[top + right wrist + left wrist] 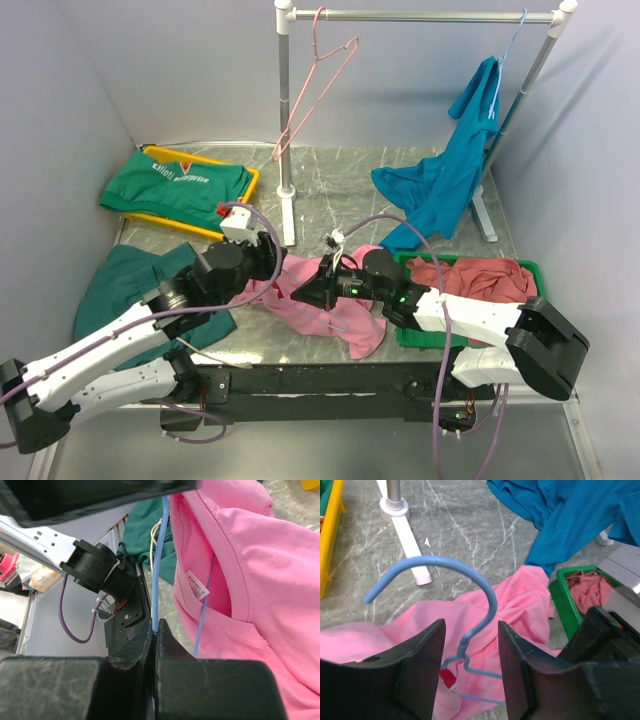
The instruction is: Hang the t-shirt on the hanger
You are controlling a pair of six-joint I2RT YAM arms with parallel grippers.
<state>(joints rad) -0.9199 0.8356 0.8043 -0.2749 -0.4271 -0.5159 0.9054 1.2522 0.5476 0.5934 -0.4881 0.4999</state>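
The arms of the hanger should stay free for the t-shirt. My left gripper will grab the light blue hanger (487,592) by its twisted neck below the hook (464,644).
The light blue wire hanger (487,592) has its hook rising over the pink t-shirt (522,597). Its twisted neck stands between the fingers of my left gripper (470,672), which is open and does not touch it. One hanger wire (202,615) runs inside the shirt's collar, beside the label. My right gripper (156,632) is shut on another stretch of the hanger's wire (159,555), next to the t-shirt (250,555). In the top view the t-shirt (345,320) lies crumpled at the table's middle front, with the left gripper (278,262) and the right gripper (300,292) meeting over it.
A clothes rack (420,15) stands at the back with a pink hanger (320,80) and a teal-blue shirt (450,170) on it. A green bin (530,266) at the right holds a dusty-rose garment (470,280). A yellow tray (150,215) with a green shirt sits back left, a dark green garment (120,285) lies left.
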